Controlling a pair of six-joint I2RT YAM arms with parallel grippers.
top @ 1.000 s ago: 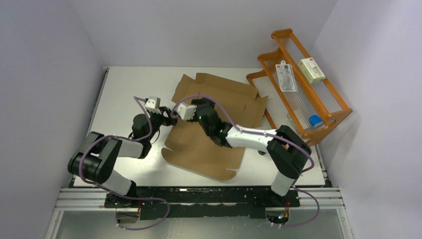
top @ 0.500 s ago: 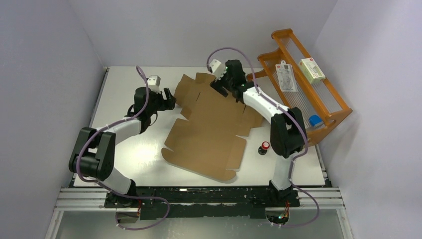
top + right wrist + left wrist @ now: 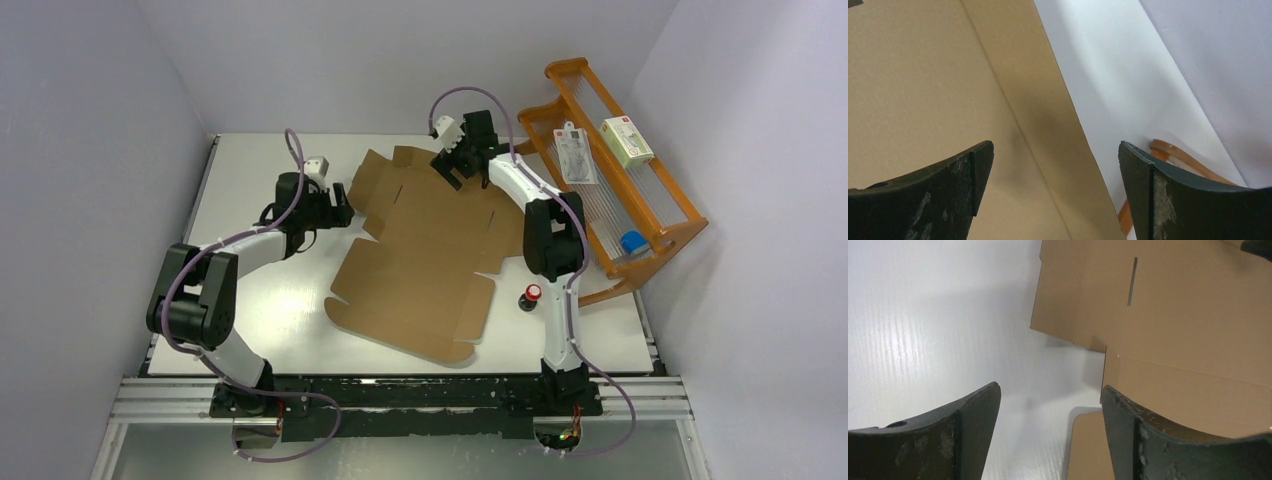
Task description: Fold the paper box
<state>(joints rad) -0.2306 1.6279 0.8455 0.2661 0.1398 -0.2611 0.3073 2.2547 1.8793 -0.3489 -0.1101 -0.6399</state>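
The robot's right gripper isn't ready to close on the cardboard's back edge between its fingers. It needs to go lower first, as a shadow shows apart from one finger in the right wrist view.
The paper box (image 3: 425, 250) lies flat and unfolded on the white table, a brown cardboard sheet with flaps and slits. My left gripper (image 3: 343, 213) is open and empty at the sheet's left edge, low over the table; in the left wrist view (image 3: 1050, 392) a flap (image 3: 1168, 315) lies ahead and to the right. My right gripper (image 3: 452, 172) is open and empty above the sheet's far edge; in the right wrist view (image 3: 1055, 150) the cardboard's back edge (image 3: 948, 90) runs between the fingers.
An orange wooden rack (image 3: 610, 170) stands at the right with a small white-and-green carton (image 3: 627, 140), a packet and a blue item. A small red-topped object (image 3: 531, 296) stands on the table (image 3: 250, 300) right of the sheet.
My right arm swung from the sheet's left-middle up to its far edge. My left gripper moved up along the left edge. The flaps lie as they did before.
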